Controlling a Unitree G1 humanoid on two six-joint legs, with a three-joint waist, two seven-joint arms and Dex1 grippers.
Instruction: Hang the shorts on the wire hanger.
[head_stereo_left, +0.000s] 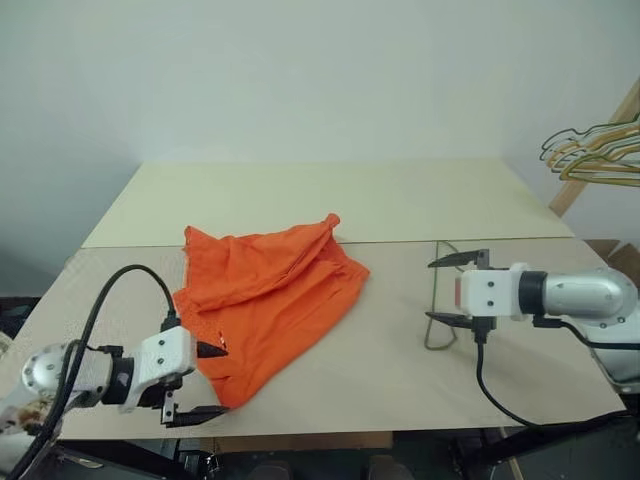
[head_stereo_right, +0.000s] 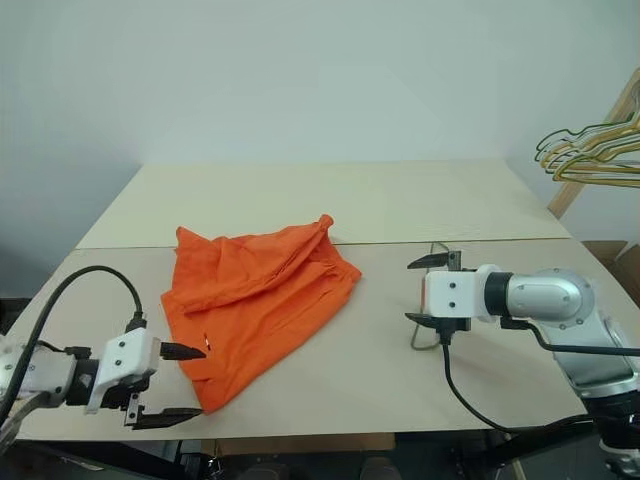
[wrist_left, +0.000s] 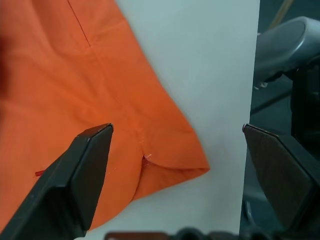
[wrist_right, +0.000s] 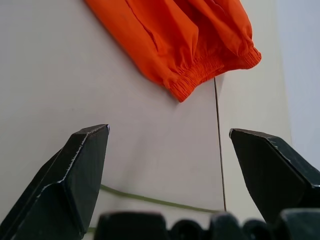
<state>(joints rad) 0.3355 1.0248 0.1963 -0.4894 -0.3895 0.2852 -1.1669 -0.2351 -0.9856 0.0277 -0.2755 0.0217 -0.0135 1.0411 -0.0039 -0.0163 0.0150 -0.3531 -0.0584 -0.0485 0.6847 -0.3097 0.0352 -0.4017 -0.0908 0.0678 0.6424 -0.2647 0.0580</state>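
The crumpled shorts (head_stereo_left: 275, 285) need to be spread out for hanging. My left gripper should grab the orange shorts by their hem corner (head_stereo_left: 232, 397) next.
The bright orange shorts (head_stereo_left: 265, 295) lie crumpled on the left half of the table, with the gathered waistband (wrist_right: 200, 75) toward the middle. My left gripper (head_stereo_left: 218, 380) stands open at the shorts' near corner (wrist_left: 170, 160) by the table's front edge; one finger is over the cloth and nothing is held. The thin olive wire hanger (head_stereo_left: 430, 343) lies flat on the right half of the table. My right gripper (head_stereo_left: 431, 290) hovers open just above it, pointing toward the shorts, and the wire (wrist_right: 150, 200) passes under its fingers.
A cluster of gold and dark-green hangers (head_stereo_left: 600, 150) hangs on a wooden rack at the far right. A seam (wrist_right: 218, 140) joins the near table board to the far board (head_stereo_left: 330, 200). Black cables trail from both wrists.
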